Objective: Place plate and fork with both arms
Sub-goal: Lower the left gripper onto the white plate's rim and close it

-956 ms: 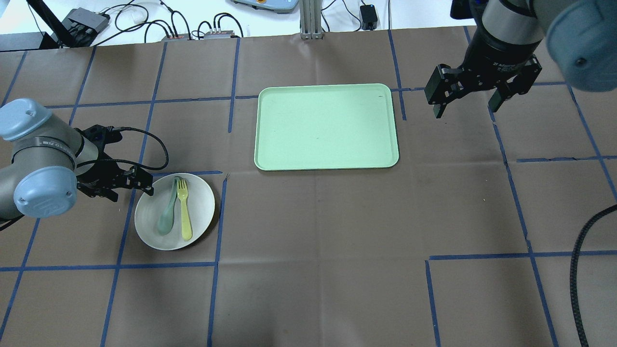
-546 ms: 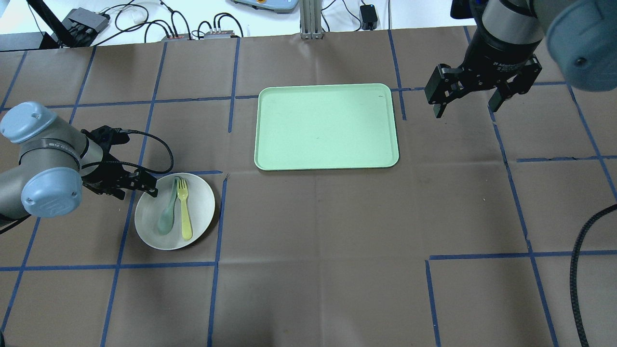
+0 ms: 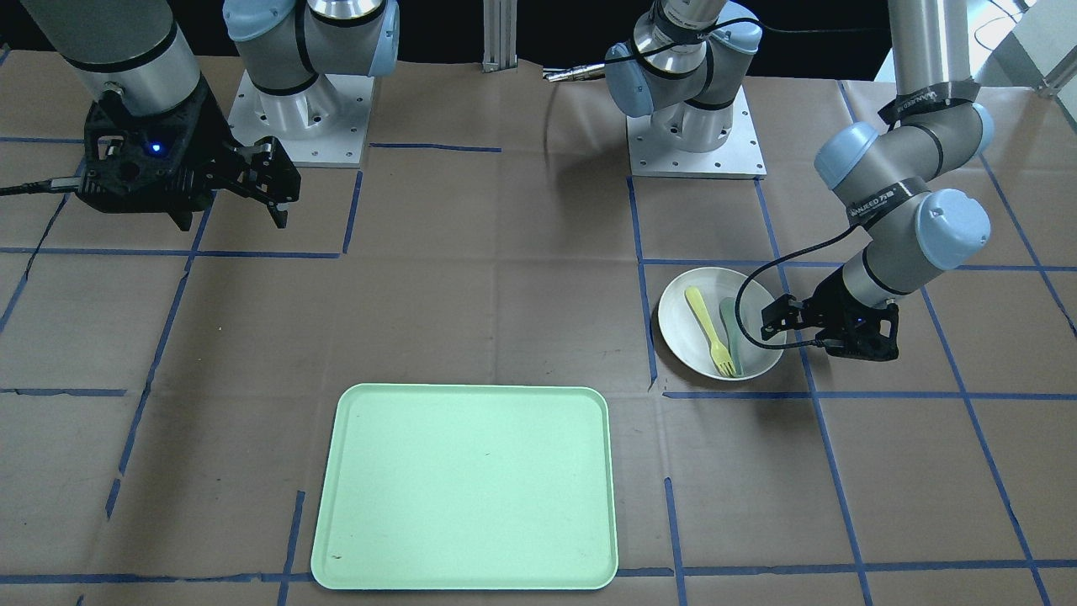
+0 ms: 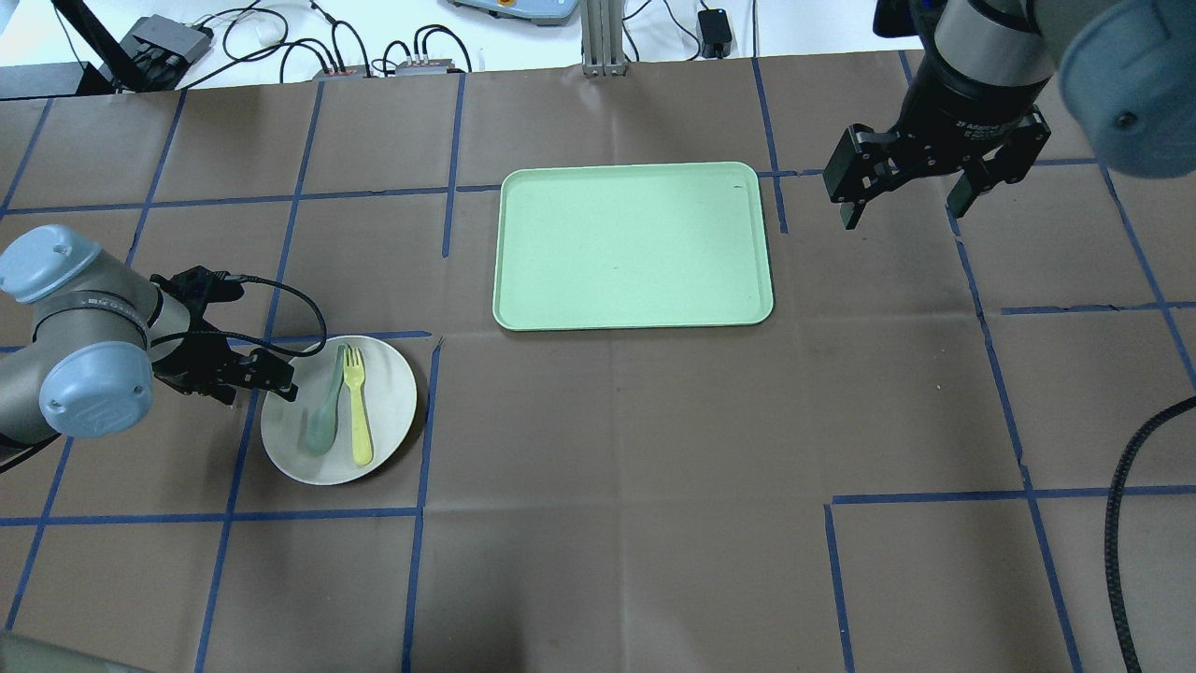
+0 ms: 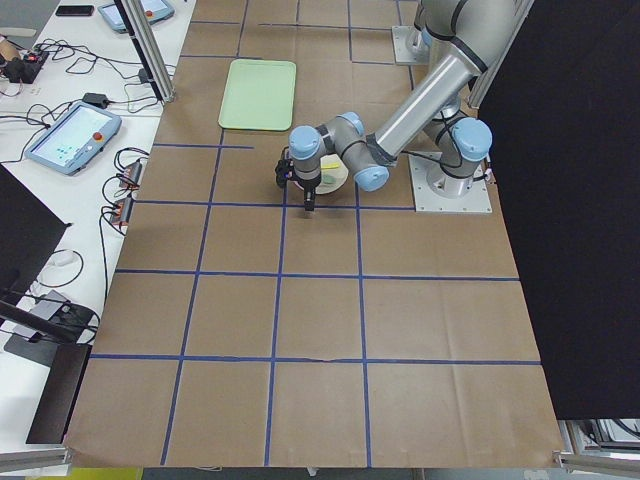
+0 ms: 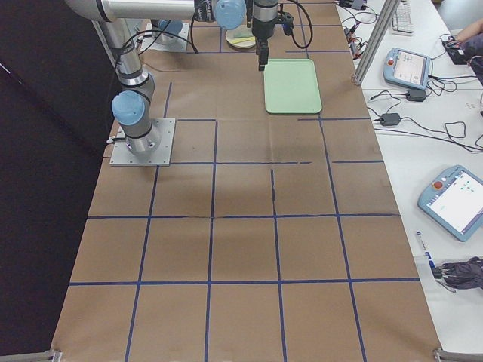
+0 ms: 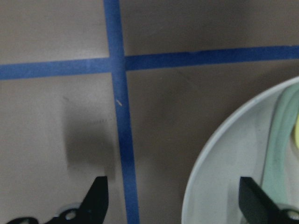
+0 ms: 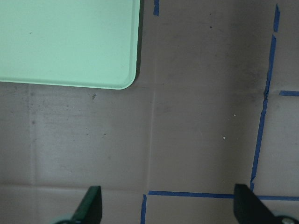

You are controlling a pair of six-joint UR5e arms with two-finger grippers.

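My left gripper grabs the plate by its rim next, to carry the plate with its fork onto the tray.
The off-white plate lies at the table's left side. On it rest the pale-yellow fork and a grey-green spoon side by side. My left gripper is low at the plate's left rim and open. In the left wrist view the gripper straddles the plate's rim, one finger over the table and one over the inside of the plate. My right gripper hangs open and empty above the table, right of the tray.
The mint-green tray lies bare at the table's middle far side. Blue tape lines grid the brown cover. Cables and boxes lie beyond the far edge. A black cable hangs at the right.
My left gripper has shifted a little toward the near side along the plate's left rim. The right arm, plate, fork and spoon have not moved.
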